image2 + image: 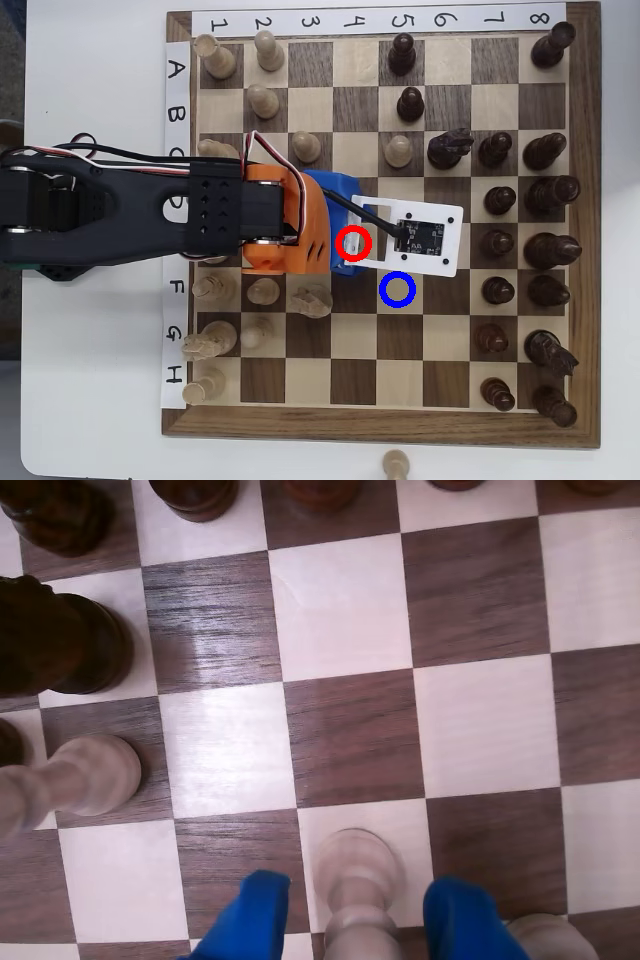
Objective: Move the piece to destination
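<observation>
The pale pawn's round base [357, 860] should stay free to stand on the destination, so my gripper should grab the pale pawn by its neck [359, 921] next.
In the wrist view the piece, a pale pawn [356, 880], stands on a light square at the bottom edge. My gripper [357, 885] is open, with one blue finger [255, 915] on each side of the pawn and a gap to it on both. In the overhead view my gripper [340, 232] sits over the board's middle, and the arm and its white camera plate [415, 235] hide the pawn. The destination, the light square with the blue ring [397, 289], lies just below and to the right of the gripper. A red ring [354, 243] marks the square under the gripper.
Wrist view: another pale piece [85, 775] at left, dark pieces [70, 645] at upper left and top, a pale piece [545, 935] at bottom right. Overhead: a pale knight [310, 298] and a pale pawn [262, 292] beside the gripper, dark pieces [497, 289] at right, a pale pawn [397, 463] off the board.
</observation>
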{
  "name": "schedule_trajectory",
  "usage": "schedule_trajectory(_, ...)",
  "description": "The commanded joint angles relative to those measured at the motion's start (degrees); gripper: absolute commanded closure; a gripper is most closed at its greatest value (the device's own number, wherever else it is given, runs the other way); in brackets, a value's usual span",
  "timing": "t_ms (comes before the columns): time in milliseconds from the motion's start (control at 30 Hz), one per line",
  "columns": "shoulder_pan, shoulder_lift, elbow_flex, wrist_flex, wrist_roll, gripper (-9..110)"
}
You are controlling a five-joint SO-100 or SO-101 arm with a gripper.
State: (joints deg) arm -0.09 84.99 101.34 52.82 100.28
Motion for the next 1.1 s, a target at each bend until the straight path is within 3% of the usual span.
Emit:
schedule_trajectory(0, 2.1, 0.4, -0.3, -3.1, 2.7, 83)
schedule_trajectory(1067, 4.7, 0.2, -0.4, -1.6, -2.2, 101)
